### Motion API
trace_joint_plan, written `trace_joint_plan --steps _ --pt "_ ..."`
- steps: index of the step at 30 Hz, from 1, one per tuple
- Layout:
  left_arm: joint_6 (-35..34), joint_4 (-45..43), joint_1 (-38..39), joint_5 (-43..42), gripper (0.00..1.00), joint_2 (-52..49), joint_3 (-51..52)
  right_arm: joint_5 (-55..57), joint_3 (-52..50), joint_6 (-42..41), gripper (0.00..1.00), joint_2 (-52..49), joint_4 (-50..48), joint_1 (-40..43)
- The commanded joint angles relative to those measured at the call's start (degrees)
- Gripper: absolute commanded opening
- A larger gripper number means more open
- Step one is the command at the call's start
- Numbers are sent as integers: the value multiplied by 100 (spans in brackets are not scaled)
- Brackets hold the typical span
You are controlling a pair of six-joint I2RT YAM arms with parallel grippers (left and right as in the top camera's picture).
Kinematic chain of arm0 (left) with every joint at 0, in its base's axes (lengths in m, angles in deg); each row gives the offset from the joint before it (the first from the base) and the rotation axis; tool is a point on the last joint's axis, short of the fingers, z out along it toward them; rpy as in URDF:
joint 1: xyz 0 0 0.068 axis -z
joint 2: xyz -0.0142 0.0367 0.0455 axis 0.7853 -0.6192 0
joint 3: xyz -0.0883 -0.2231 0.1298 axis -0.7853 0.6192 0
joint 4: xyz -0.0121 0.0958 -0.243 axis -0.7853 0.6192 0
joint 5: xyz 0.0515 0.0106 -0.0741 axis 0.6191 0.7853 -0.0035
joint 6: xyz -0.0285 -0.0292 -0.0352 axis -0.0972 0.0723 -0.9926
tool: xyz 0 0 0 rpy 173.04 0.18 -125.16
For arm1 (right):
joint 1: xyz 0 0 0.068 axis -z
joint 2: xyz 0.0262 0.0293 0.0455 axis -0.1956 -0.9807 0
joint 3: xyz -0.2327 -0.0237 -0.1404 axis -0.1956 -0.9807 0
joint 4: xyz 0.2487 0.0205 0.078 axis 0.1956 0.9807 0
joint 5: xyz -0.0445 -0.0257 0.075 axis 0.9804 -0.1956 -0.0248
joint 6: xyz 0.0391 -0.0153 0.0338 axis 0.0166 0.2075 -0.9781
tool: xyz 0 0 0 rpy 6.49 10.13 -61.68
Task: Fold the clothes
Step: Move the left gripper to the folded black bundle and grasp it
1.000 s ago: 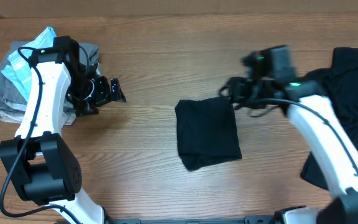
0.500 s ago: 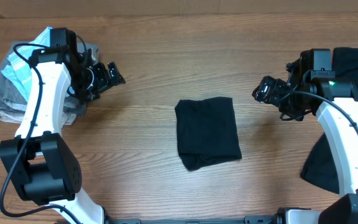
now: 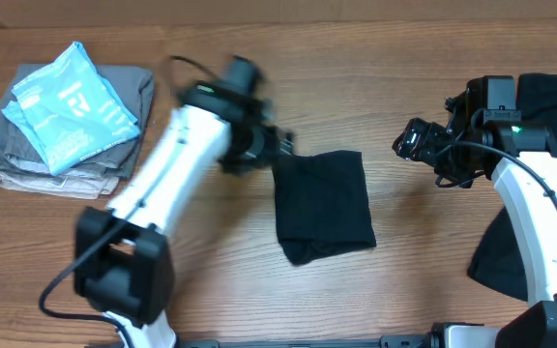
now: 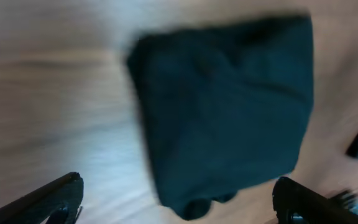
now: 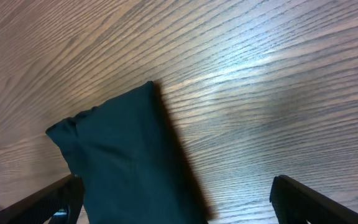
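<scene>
The folded black T-shirt [image 3: 324,205] should go onto the stack of clothes next. My left gripper will grab it by the middle of its left edge and pinch the layers together.
A folded black T-shirt [image 3: 324,205] lies as a compact rectangle at the table's middle; it also shows in the left wrist view [image 4: 222,106] and the right wrist view [image 5: 129,168]. My left gripper [image 3: 280,147] is blurred with motion at the shirt's top left corner, open and empty, its fingers wide apart in the left wrist view [image 4: 179,202]. My right gripper [image 3: 412,142] hovers open and empty to the right of the shirt, apart from it. A pile of unfolded black clothes [image 3: 554,116] lies at the right edge, partly under the right arm.
A stack of folded grey and beige garments [image 3: 27,164] with a light-blue printed plastic bag [image 3: 66,106] on top sits at the far left. Bare wood table [image 3: 211,271] surrounds the folded shirt.
My left arm has swung from the stack at far left rightward to the folded shirt's top left corner. The right arm has stayed still in the last half second.
</scene>
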Motion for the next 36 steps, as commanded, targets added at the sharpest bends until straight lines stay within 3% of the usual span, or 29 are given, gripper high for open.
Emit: trace_joint_plan --steps 1,7,16,25,36 --pt "-894 -7 761 1095 100 -22 2 37 44 28 100 35 -11 7" --pt "-1611 -4 1585 1926 100 -26 22 37 44 31 100 35 -11 7" --pt "-2524 -50 1788 2234 100 -26 636 39 44 31 100 35 -11 7" --pt "-2601 -1696 1777 1801 100 -26 2140 39 44 28 100 35 -11 7" --pt "-2599 -2955 1784 1794 99 -26 2894 39 44 31 100 35 -11 7"
